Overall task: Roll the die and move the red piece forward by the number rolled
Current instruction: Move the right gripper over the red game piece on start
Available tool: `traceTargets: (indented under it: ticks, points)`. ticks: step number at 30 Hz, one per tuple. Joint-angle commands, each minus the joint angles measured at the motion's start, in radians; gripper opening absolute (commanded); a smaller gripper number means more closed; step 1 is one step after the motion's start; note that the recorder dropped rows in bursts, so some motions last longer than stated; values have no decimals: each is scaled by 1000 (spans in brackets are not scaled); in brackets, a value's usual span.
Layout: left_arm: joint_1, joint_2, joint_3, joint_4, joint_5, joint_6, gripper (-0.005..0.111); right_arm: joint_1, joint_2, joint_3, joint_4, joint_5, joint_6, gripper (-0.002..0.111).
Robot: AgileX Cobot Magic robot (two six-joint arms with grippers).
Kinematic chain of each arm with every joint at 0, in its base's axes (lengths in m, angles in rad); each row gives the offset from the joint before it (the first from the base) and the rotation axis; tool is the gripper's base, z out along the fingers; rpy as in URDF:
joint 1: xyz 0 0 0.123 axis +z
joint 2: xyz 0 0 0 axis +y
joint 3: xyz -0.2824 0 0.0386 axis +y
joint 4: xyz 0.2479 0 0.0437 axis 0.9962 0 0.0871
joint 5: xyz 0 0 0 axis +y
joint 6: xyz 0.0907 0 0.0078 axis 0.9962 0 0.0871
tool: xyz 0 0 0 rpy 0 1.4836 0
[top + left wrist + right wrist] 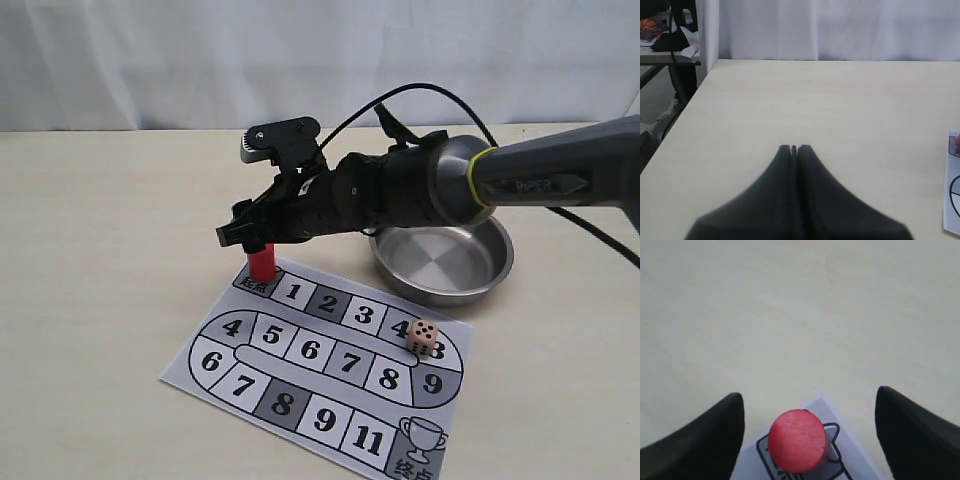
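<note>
My right gripper's fingers are still above the red piece (261,263), whose body shows down to the start square (256,285). My right gripper needs to go lower before it closes.
The red piece (261,263) stands upright on the start square at the far-left corner of the printed board (300,385). My right gripper (248,238) hovers just above it, open. In the right wrist view the red piece (797,440) sits between the two spread fingers (722,432), touching neither; the right gripper (810,395) holds nothing. The die (422,337) rests on the board's top row near squares 4 and 5, with several pips showing. My left gripper (794,148) is shut and empty over bare table, out of the exterior view.
A round steel bowl (492,262) sits behind the board at the right, partly under the right arm. The board's edge (950,200) shows at the side of the left wrist view. A white curtain closes the back of the table.
</note>
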Motion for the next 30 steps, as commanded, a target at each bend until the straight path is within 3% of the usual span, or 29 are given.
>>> traceTargets:
  ticks: [1, 9, 24, 26, 30]
  points:
    - [0, -1, 2, 0, -12, -6, 0, 2, 36, -3, -7, -43, -10, 69]
    - [0, -1, 2, 0, -12, -6, 0, 32, 71, -3, -7, -122, -31, 69]
    - [0, -1, 2, 0, -12, -6, 0, 32, 104, -3, -7, -112, -36, 68]
    - [0, -1, 2, 0, -12, -6, 0, 32, 104, -3, -7, -110, -36, 64]
    - [0, -1, 2, 0, -12, -6, 0, 32, 104, -3, -7, -92, -36, 40]
